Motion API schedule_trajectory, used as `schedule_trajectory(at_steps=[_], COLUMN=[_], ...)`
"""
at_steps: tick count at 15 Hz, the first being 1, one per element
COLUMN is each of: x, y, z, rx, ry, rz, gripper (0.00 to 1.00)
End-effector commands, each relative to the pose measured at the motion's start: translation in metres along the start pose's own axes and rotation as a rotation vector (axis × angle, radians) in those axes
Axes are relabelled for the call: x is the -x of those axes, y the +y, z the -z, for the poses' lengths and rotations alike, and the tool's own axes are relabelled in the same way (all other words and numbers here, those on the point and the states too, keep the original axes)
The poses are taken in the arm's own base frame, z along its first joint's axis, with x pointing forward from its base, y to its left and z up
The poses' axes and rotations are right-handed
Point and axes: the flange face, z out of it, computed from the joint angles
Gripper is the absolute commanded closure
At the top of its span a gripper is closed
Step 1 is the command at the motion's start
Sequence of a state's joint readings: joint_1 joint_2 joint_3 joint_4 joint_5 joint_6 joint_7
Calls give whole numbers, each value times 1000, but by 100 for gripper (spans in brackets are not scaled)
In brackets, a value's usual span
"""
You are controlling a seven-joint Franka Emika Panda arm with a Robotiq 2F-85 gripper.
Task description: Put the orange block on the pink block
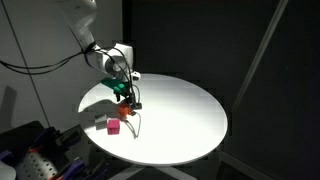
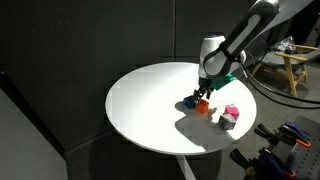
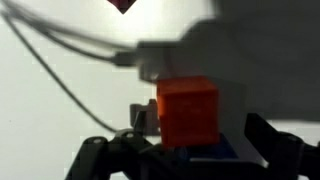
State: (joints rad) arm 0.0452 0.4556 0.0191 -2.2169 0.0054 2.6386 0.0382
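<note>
My open fingers hover above the orange block's top [image 3: 188, 112], though the block lies between them, so my gripper lowers and only then closes on the block.
The orange block [image 3: 187, 110] is between my gripper's [image 3: 188, 158] two fingers in the wrist view. The fingers stand wider than the block, with a gap on each side, so the gripper is open. A blue cube [image 3: 218, 150] lies right against the orange block. In both exterior views the gripper [image 1: 124, 95] [image 2: 205, 93] hovers just over the orange block [image 1: 126, 113] [image 2: 201, 104]. The pink block [image 1: 113, 127] [image 2: 231, 110] sits on the table a short way off, nearer the table edge. Its corner shows at the top of the wrist view [image 3: 122, 5].
The blocks are on a round white table [image 1: 180, 110] [image 2: 140, 100]. A grey cube [image 1: 100, 122] [image 2: 227, 122] sits beside the pink block. The blue cube [image 2: 188, 101] touches the orange block. A cable's shadow [image 3: 60, 70] falls across the tabletop. Dark curtains surround the table.
</note>
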Motion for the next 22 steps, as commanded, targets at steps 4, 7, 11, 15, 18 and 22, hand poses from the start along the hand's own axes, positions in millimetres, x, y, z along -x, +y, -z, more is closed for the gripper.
schedule_trajectory(at_steps=[4, 7, 11, 15, 18, 22], x=[-9, -10, -11, -11, -12, -12], y=[2, 3, 4, 10, 17, 23], z=[-15, -20, -22, -11, 2, 27], rx=[11, 10, 13, 13, 7, 0], ry=[-10, -20, -32, -35, -9, 35], rz=[16, 11, 0, -14, -26, -35], gripper=[0, 6, 51, 71, 77, 78])
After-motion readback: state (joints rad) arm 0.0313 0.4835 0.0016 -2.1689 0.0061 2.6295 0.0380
